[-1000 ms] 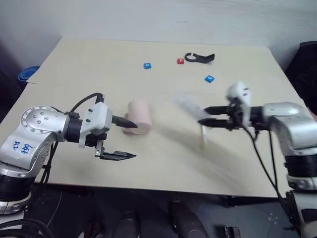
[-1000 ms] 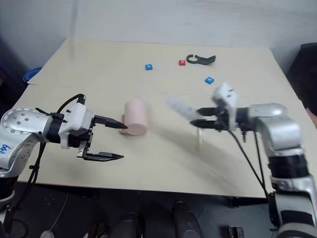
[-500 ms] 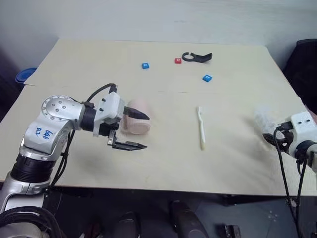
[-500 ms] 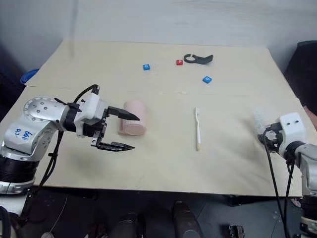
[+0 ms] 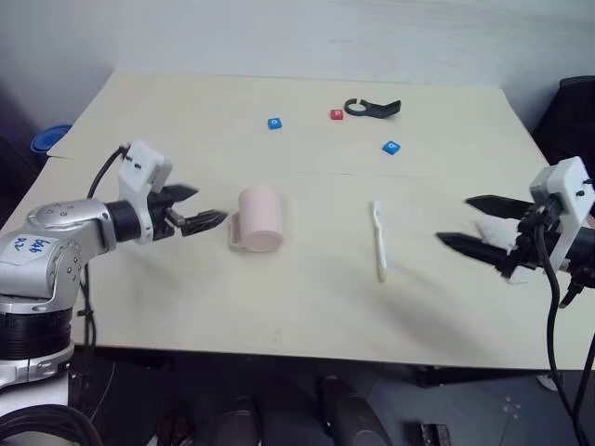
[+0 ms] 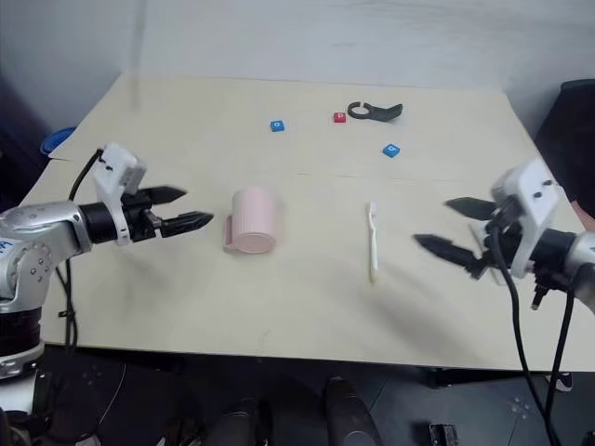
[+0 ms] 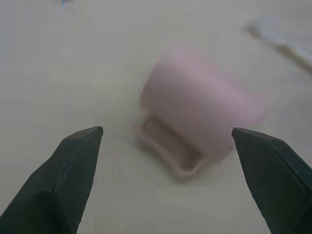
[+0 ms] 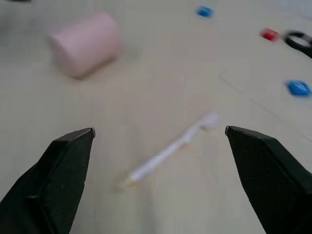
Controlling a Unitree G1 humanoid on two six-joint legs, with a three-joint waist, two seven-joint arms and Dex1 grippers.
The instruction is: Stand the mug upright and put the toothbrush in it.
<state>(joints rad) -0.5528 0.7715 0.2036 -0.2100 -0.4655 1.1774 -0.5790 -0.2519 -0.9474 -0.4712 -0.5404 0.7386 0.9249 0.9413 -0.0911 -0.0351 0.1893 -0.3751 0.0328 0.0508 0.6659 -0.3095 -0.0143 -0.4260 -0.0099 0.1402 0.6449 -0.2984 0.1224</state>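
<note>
The left gripper takes hold of the mug by its thin handle [image 5: 235, 230] next, as the handle has two facing sides and the mug's round body [image 5: 261, 217] is broad and curved.
The pale pink mug [image 5: 260, 216] lies on its side left of the table's middle, its handle [image 5: 234, 232] low on the side facing my left gripper. My left gripper [image 5: 206, 206] is open just left of the mug, a short gap away, pointing at it. In the left wrist view the mug [image 7: 200, 117] sits between and beyond the spread fingers. The white toothbrush [image 5: 378, 240] lies flat to the right of the mug, bristled head at the far end. My right gripper [image 5: 456, 220] is open and empty, right of the toothbrush and pointing toward it. The right wrist view shows the toothbrush [image 8: 170, 151] and the mug [image 8: 85, 44].
On the far part of the table [image 5: 186, 121] lie a blue cube [image 5: 274, 123], a red cube [image 5: 337, 114], a black ring-shaped clip [image 5: 372, 108] and another blue cube [image 5: 391, 147]. A blue object [image 5: 46, 139] sits beyond the left edge.
My left gripper drew back from the mug to its left. My right gripper left the toothbrush, moved right and opened wide.
</note>
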